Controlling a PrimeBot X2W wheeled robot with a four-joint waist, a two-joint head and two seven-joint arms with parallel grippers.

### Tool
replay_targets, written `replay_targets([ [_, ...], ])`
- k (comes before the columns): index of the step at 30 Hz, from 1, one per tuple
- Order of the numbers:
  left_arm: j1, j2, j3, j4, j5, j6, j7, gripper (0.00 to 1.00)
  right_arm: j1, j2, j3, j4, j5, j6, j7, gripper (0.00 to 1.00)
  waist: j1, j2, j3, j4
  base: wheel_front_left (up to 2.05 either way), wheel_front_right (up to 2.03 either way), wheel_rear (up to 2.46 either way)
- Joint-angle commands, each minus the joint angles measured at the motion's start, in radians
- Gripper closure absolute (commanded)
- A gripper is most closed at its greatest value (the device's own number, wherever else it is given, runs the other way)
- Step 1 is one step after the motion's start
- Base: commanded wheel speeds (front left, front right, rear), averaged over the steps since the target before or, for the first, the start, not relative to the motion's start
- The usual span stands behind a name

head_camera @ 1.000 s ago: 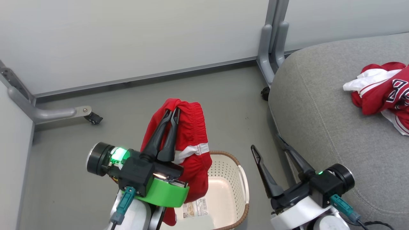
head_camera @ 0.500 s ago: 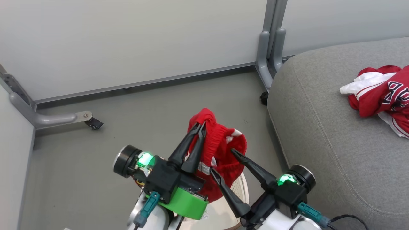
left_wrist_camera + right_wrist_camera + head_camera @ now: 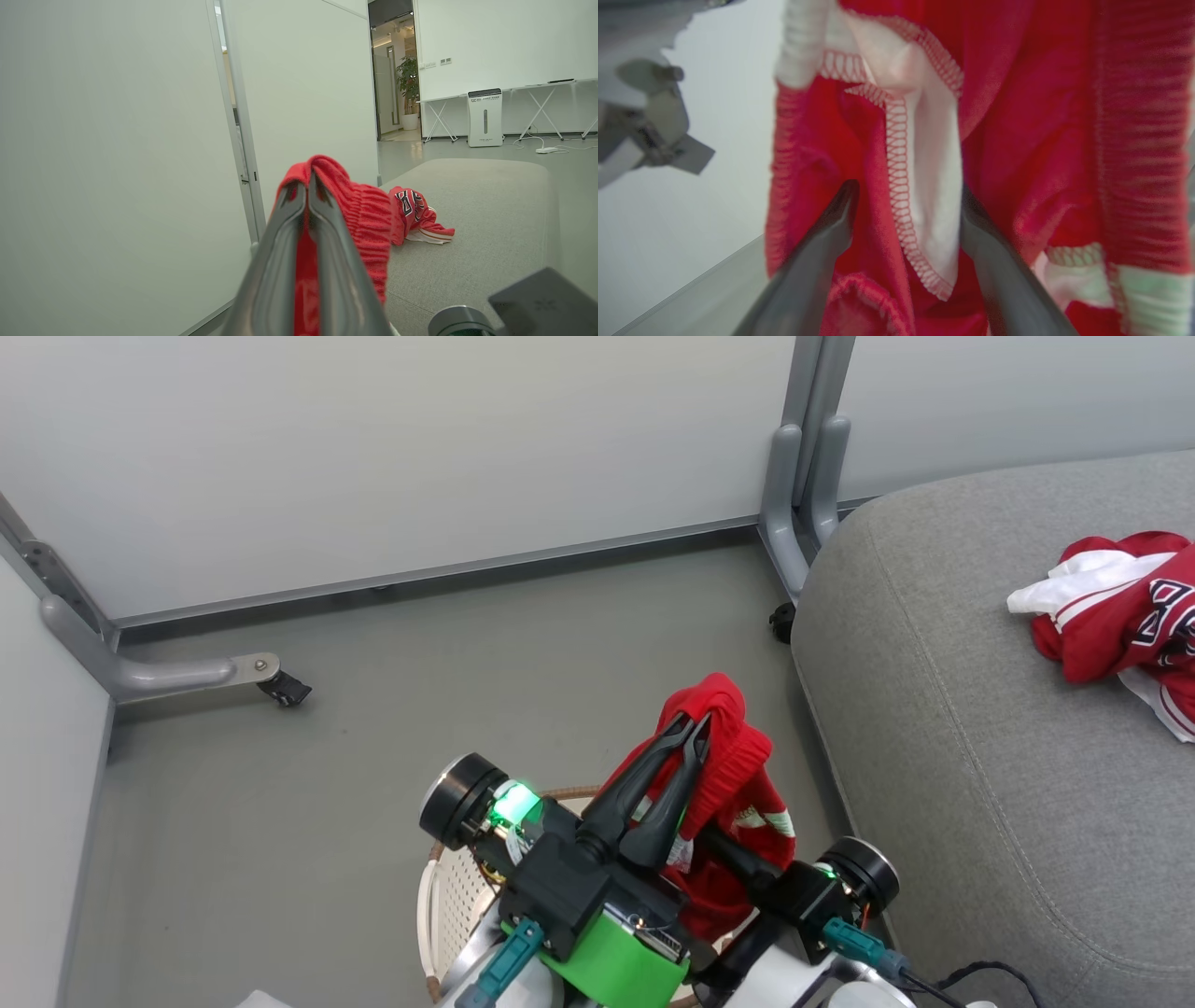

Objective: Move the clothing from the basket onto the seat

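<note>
The right gripper grabs the shorts by the white inner flap with the stitched seam [image 3: 925, 196] next, to carry the hanging shorts onto the seat.
My left gripper [image 3: 695, 723] is shut on the waistband of the red shorts [image 3: 742, 793], which hang from it above the floor, just left of the grey seat [image 3: 934, 756]. The left wrist view has the same grip [image 3: 308, 182] on the shorts [image 3: 369, 219]. My right gripper [image 3: 908, 189] is open, with the shorts' hanging fabric [image 3: 1017, 140] between its fingers. The red jersey [image 3: 1120, 625] lies crumpled on the seat at the far right. The cream basket [image 3: 429, 915] stands under my arms, mostly hidden.
Pale partition walls close off the back and left. Their grey legs end in casters [image 3: 285, 688] on the grey floor, and a second grey leg [image 3: 803, 495] stands by the seat's corner. In the left wrist view a white appliance [image 3: 485, 117] stands far off.
The left gripper has carried the shorts right, toward the seat. The right gripper swung left from beside the seat to under the shorts, so its fingers now straddle the hanging fabric.
</note>
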Motion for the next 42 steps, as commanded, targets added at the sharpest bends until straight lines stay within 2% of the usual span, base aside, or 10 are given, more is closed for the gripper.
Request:
replay_targets([
  [1, -0.02, 0.0, -0.004, -0.004, -0.013, 0.005, -0.001, 1.0, -0.013, 0.004, -0.006, 0.015, 0.003, -0.001, -0.002, 0.0, 0.0001, 0.0, 0.0, 0.0, 0.0, 0.0, 0.0],
  [2, -0.021, 0.0, -0.008, -0.003, -0.013, 0.006, -0.001, 1.0, -0.013, 0.005, -0.006, 0.025, 0.005, -0.001, -0.002, 0.0, 0.0001, 0.0, 0.0, 0.001, 0.0, 0.0, 0.0],
  [3, -0.023, 0.0, -0.012, -0.002, -0.014, 0.006, -0.001, 1.0, -0.019, 0.008, -0.004, 0.034, 0.005, -0.001, -0.002, 0.21, 0.0001, 0.0, 0.0, 0.001, 0.0, 0.0, 0.0],
  [5, -0.024, 0.0, -0.018, 0.002, -0.016, 0.007, -0.001, 1.0, -0.026, 0.011, 0.002, 0.051, 0.008, -0.001, -0.002, 1.0, 0.0001, 0.0, 0.001, 0.002, 0.0, 0.0, 0.0],
  [15, -0.013, 0.0, 0.001, 0.051, -0.018, 0.009, -0.001, 1.0, -0.013, 0.001, -0.007, 0.063, 0.024, -0.001, -0.002, 1.0, 0.0001, 0.0, 0.007, 0.004, 0.0, 0.0, 0.0],
  [17, -0.01, 0.0, 0.007, 0.059, -0.019, 0.011, -0.001, 0.82, -0.006, -0.004, -0.01, 0.061, 0.026, -0.001, -0.002, 1.0, 0.0001, 0.0, 0.007, 0.004, 0.0, 0.0, 0.0],
  [18, -0.008, 0.0, 0.009, 0.06, -0.022, 0.013, -0.001, 0.55, -0.005, -0.006, -0.013, 0.06, 0.026, -0.001, -0.002, 1.0, 0.0001, 0.0, 0.007, 0.004, 0.0, 0.0, 0.0],
  [19, -0.007, 0.0, 0.01, 0.062, -0.021, 0.015, -0.001, 0.35, -0.004, -0.007, -0.016, 0.059, 0.027, -0.001, -0.002, 1.0, 0.0001, 0.0, 0.007, 0.004, 0.0, 0.0, 0.0],
  [20, -0.005, 0.0, 0.011, 0.065, -0.021, 0.016, -0.001, 0.0, -0.003, -0.008, -0.02, 0.058, 0.025, -0.001, -0.002, 1.0, 0.0001, 0.0, 0.007, 0.004, 0.0, 0.0, 0.0],
  [42, 0.033, 0.0, 0.068, 0.111, 0.005, 0.012, -0.001, 0.0, 0.015, -0.018, -0.091, 0.021, -0.003, -0.001, -0.002, 1.0, 0.0001, 0.0, 0.007, -0.01, 0.0, 0.0, 0.0],
])
